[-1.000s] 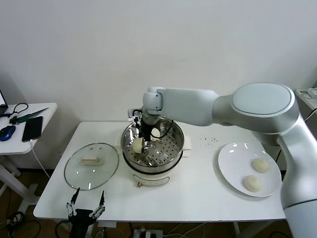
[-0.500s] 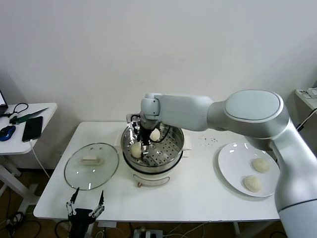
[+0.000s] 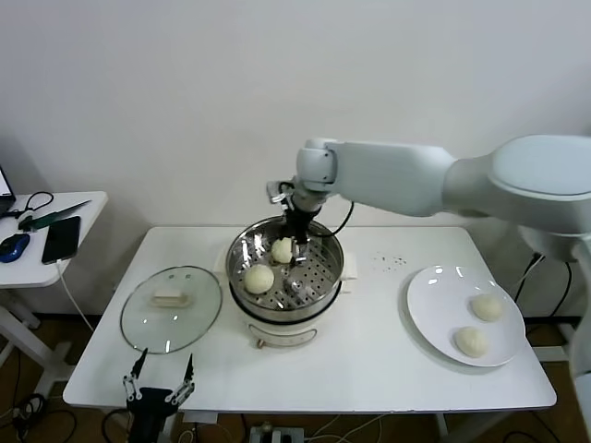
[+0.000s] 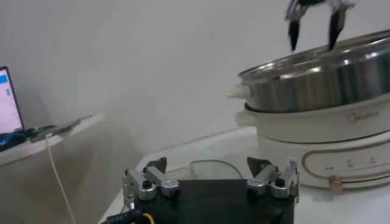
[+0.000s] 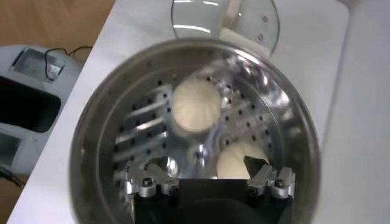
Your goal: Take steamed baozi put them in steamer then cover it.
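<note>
The baozi on the white plate needs to be grabbed next by its round sides with my right gripper, to fill the steamer with another baozi.
The steamer [image 3: 319, 293] stands mid-table with two steamed baozi on its perforated tray, one at the left [image 3: 259, 277] and one at the back [image 3: 281, 250]. My right gripper [image 3: 296, 247] hangs open and empty just above the back baozi, touching neither. In the right wrist view both baozi [image 5: 195, 106] [image 5: 239, 159] lie below the open right gripper [image 5: 206, 170]. Two more baozi [image 3: 487, 306] [image 3: 471, 341] rest on the white plate [image 3: 434, 295]. The cover [image 3: 171, 307] lies flat on the table left of the steamer. My left gripper [image 3: 159, 386] waits open at the table's front edge.
A side table [image 3: 55, 217] at far left carries a phone, a mouse and cables. From the left wrist view the steamer [image 4: 323, 91] stands ahead of the open left gripper [image 4: 210, 170], with the right gripper's fingertips [image 4: 295, 33] above its rim.
My right gripper opened and let go of the baozi at the steamer's left side. It then rose and moved toward the steamer's back right. The left arm stayed still.
</note>
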Controlling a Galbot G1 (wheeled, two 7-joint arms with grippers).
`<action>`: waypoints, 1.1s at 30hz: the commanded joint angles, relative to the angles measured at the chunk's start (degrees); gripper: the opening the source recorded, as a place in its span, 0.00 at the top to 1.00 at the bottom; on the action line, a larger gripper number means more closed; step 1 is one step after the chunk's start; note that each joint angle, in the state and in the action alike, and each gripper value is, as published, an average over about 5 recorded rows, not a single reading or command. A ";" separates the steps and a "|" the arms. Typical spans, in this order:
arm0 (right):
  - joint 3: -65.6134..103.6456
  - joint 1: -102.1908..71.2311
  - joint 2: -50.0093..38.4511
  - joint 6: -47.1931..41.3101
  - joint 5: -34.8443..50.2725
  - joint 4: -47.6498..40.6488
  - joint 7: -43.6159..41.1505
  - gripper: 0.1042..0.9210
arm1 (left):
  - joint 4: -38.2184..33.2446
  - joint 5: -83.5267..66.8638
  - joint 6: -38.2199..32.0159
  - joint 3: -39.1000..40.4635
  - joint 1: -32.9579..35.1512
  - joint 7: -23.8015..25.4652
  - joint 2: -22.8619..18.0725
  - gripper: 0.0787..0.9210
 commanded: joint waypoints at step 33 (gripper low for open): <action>28.30 -38.33 -45.97 5.41 -40.93 8.72 -4.38 0.12 | 0.15 0.42 2.27 -1.72 0.00 -0.01 -0.91 0.12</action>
